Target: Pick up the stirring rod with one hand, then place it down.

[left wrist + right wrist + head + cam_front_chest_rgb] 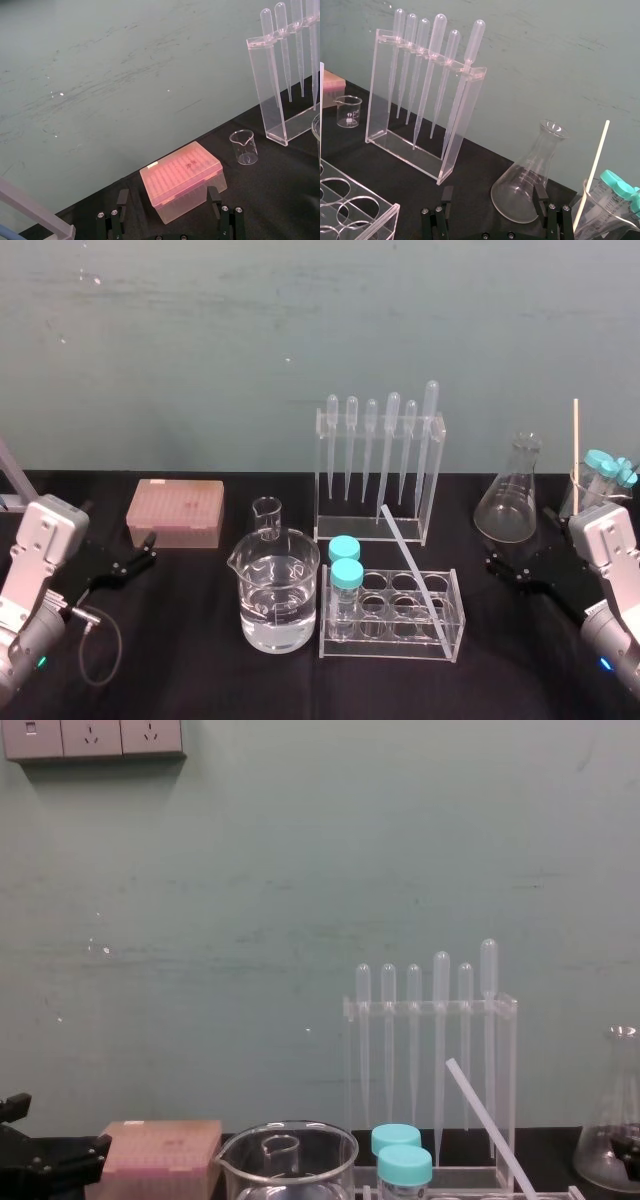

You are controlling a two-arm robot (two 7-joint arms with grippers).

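Note:
The rod's lower end sits down in the clear rack (560,1195). Next, my right gripper grabs the rod by its upper part standing free (468,1090).
The stirring rod (413,565) is a thin translucent-white stick. It leans across the clear test tube rack (455,640), its far end up by the pipette stand; the chest view shows the stirring rod (490,1125) slanting up to the left. My left gripper (148,548) rests open at the left, in front of the pink box, and its black fingers (122,200) stand wide apart. My right gripper (518,558) is open at the right beside the conical flask, its fingers (538,192) holding nothing. Both grippers are well away from the rod.
A pipette stand (378,455) is behind the rack, which holds two teal-capped tubes (345,575). A water-filled beaker (278,600) and small beaker (266,515) sit centre-left, near the pink tip box (175,512). At right are a conical flask (510,495) and a beaker holding a cream stick (576,455).

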